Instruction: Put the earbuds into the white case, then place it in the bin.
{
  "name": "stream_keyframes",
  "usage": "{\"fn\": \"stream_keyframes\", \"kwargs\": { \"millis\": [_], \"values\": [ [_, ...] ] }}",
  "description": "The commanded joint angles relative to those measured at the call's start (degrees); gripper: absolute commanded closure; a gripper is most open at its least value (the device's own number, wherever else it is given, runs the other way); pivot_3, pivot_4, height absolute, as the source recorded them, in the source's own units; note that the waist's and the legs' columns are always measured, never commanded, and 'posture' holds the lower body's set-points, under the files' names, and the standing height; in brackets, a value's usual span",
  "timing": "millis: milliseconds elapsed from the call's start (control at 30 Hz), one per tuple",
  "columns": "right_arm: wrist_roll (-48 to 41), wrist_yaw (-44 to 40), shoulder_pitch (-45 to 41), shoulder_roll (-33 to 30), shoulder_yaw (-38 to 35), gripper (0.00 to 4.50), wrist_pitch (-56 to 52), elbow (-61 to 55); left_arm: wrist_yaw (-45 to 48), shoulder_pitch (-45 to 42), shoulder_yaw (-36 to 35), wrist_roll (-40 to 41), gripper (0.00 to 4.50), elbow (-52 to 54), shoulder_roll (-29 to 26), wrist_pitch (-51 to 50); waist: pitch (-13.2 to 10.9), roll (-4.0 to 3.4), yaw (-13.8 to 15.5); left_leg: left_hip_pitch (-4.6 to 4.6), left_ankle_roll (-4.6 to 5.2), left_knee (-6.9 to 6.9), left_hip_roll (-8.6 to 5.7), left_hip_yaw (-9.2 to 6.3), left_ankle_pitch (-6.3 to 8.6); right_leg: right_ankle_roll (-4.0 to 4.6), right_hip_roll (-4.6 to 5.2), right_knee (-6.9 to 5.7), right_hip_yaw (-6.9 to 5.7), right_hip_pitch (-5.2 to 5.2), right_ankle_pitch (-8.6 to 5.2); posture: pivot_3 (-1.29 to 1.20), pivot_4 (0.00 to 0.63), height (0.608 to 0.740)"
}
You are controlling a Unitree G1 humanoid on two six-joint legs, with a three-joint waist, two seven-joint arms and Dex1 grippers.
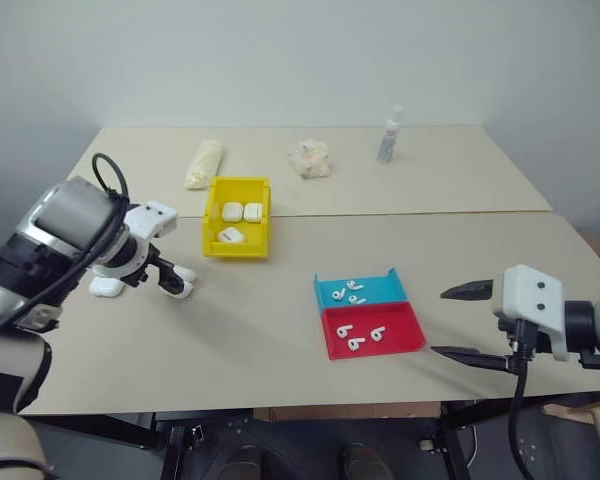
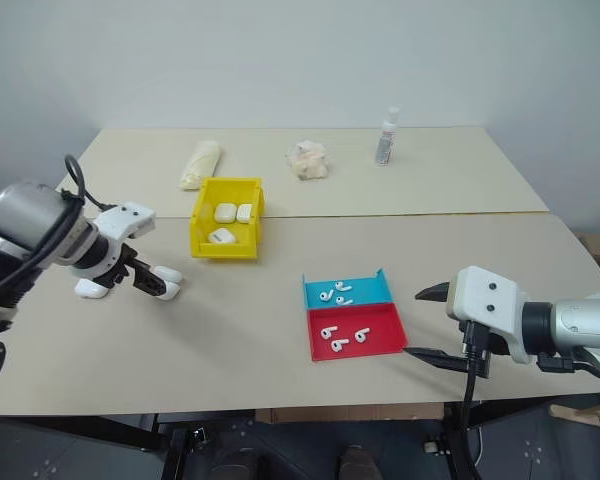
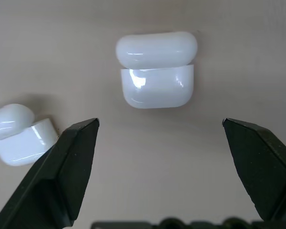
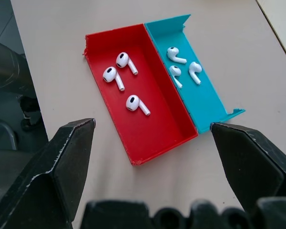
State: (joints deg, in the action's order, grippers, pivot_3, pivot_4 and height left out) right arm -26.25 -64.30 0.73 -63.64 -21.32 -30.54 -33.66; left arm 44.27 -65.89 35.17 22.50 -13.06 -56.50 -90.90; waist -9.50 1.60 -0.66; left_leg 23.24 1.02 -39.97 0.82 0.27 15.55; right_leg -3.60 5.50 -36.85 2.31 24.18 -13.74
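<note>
I am not ready to close yet, because my left gripper's fingers stop short of the white case's near edge (image 3: 157,104) and would miss. I should first lower my left gripper about 3 cm and move it about 3 cm toward the case, then close on it.
Two white cases lie on the table at my left, one (image 3: 156,71) straight ahead of my open left gripper (image 3: 160,122), the other (image 3: 19,136) off to its side; both lids stand ajar. From the head, the left gripper (image 1: 150,275) points down between these cases (image 1: 107,287) (image 1: 183,288) and holds nothing. The yellow bin (image 1: 215,195) just beyond holds three more white cases. Earbuds (image 4: 126,62) lie in the red tray (image 4: 157,129) and earbuds (image 4: 194,70) in the blue tray (image 4: 207,102). My right gripper (image 1: 440,321) hovers open right of the trays, empty.
At the back of the table stand a small spray bottle (image 1: 389,135), a crumpled wrapper (image 1: 310,158) and a rolled cloth (image 1: 204,163). A seam (image 1: 430,213) joins two tabletops. The near table edge (image 1: 280,405) runs closer to the right gripper than to the left.
</note>
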Motion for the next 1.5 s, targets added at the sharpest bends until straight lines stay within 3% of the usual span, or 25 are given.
{"fn": "stream_keyframes", "kwargs": {
  "millis": [33,567,767,1500],
  "values": [
    [-1.8,1.1,0.1,0.3,-2.5,0.04,-1.3,-2.1,0.9,-2.7,0.0,-2.1,0.0,-6.4,2.4,2.2,0.0,0.0,0.0,-0.01,0.0,0.0,0.0,0.0,0.0,0.0,0.0,0.0,-0.01,-0.01,0.0,0.0,0.15,0.74],
    [-1.8,1.6,5.4,0.2,-6.5,0.04,-2.9,-3.9,10.2,-7.4,5.2,-12.8,0.0,-27.9,11.6,16.6,0.0,0.01,0.0,0.05,0.01,-0.06,-0.03,0.05,0.01,0.0,0.01,0.0,-0.06,-0.02,0.0,0.0,0.15,0.74],
    [-1.5,2.7,6.6,0.2,-6.7,0.04,-3.8,-4.9,14.0,-7.7,6.0,-15.7,0.0,-30.3,13.0,16.2,0.0,0.01,0.0,0.06,0.01,-0.07,-0.03,0.04,0.01,0.0,0.02,0.0,-0.06,-0.02,0.0,0.0,0.15,0.74],
    [-0.3,7.0,6.5,0.4,-4.0,0.04,-4.7,-5.3,12.0,-5.2,4.5,-19.0,0.0,-29.3,14.7,11.9,0.0,0.02,0.0,0.06,0.01,-0.09,-0.02,-0.01,0.01,0.0,0.02,-0.03,-0.07,-0.01,0.0,0.0,0.15,0.74]
  ]
}}
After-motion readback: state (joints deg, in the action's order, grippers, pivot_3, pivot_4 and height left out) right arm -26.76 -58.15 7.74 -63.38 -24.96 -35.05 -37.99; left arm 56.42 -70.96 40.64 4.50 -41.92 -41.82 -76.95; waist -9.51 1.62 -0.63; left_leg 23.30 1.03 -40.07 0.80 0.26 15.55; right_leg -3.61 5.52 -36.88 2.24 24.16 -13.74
